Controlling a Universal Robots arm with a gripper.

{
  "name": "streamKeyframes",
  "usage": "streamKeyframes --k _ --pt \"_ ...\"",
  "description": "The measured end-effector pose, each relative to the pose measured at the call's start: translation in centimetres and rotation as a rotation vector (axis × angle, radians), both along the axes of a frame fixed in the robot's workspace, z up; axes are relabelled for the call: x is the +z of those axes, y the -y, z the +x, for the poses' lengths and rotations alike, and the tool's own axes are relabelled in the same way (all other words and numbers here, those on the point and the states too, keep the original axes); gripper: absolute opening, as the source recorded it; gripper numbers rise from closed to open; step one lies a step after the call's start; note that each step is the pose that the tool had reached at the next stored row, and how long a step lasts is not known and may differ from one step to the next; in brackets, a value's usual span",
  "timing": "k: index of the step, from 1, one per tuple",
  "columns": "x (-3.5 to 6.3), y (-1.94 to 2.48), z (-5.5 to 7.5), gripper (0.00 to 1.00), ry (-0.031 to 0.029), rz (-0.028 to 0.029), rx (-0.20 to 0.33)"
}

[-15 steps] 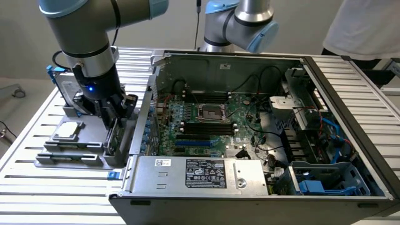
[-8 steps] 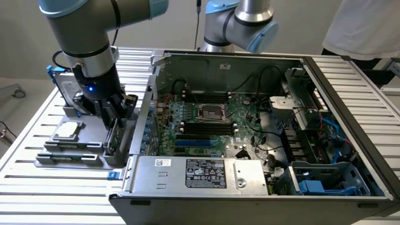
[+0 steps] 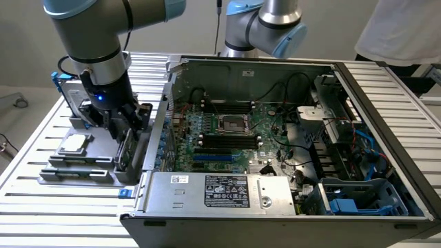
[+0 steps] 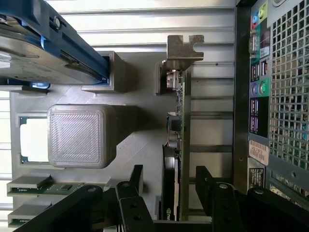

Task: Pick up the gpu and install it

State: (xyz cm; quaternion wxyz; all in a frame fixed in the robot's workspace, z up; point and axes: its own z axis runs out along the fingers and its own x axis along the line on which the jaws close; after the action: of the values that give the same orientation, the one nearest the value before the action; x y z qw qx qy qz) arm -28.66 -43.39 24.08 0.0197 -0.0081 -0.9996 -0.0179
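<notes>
My black fingers are on both sides of the GPU [image 4: 176,140]. My gripper will close on it, as it would catch it now.
The gpu [image 4: 176,140] stands on edge in a slot of the grey parts holder [image 4: 135,96], with its silver end bracket [image 4: 184,46] at the far end. My gripper [image 4: 170,182] straddles the card, open. One black finger [image 4: 136,180] is on each side, and a gap shows between the pads and the card. In the exterior view the gripper [image 3: 125,130] hangs low over the gpu [image 3: 125,151], just outside the open computer case [image 3: 344,93], on the exterior view's left.
The holder [image 3: 76,173] also carries a hard drive in a blue frame [image 4: 43,48], a processor [image 3: 74,143] and memory sticks [image 4: 36,186]. The case's rear panel [image 4: 280,96] stands close beside the card. The motherboard [image 3: 227,129] lies exposed. A second arm [image 3: 269,26] and a person's white sleeve [image 3: 403,31] are behind.
</notes>
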Motion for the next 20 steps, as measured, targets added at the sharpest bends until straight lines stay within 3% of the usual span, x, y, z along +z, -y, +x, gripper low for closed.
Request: streamKeyframes --k 7,10,11,18,19,20 --pt "0.0 0.0 0.0 0.56 0.0006 -0.0069 0.0" --pt "0.0 0.0 0.01 0.54 0.0008 -0.0076 0.0" --pt "0.0 0.0 0.01 0.47 0.0009 -0.0076 0.0" --pt "0.01 0.0 0.08 0.45 0.0023 -0.0075 0.0" --pt "0.02 0.0 0.08 0.38 0.0025 -0.0075 0.0" --pt "0.03 0.0 0.08 0.38 0.0025 -0.0075 0.0"
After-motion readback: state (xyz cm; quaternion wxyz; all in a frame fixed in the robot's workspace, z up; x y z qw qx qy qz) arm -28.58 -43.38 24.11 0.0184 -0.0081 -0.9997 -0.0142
